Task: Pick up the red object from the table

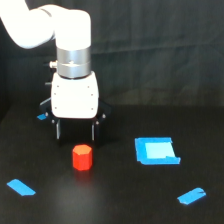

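My gripper should grip the red hexagonal block by its sides next. Then it should pick the block up from the table.
The red object (pixel 82 157) is a small red-orange hexagonal block standing on the black table (pixel 120 200), left of centre in the exterior view. My gripper (pixel 76 133) hangs from the white arm just behind and above the block. Its two dark fingers (pixel 58 131) point down, spread apart, with nothing between them. The fingertips stop a little above the block's top, not touching it.
A blue square patch (pixel 156 150) lies to the exterior view's right of the block. Blue tape strips lie at the front left (pixel 21 187), the front right (pixel 191 195) and behind the gripper at the left (pixel 42 116). A dark curtain backs the table.
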### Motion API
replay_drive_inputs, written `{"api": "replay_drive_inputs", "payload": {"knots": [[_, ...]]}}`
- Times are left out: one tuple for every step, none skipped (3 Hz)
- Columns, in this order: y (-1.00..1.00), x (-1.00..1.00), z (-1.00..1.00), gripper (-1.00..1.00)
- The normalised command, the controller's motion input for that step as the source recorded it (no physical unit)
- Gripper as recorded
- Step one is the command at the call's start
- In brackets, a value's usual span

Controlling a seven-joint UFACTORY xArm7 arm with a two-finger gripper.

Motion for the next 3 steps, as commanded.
{"api": "replay_drive_inputs", "payload": {"knots": [[-0.92, 0.26, -0.03, 1.00], [-0.97, 0.16, -0.01, 1.00], [-0.57, 0.05, -0.12, 0.98]]}}
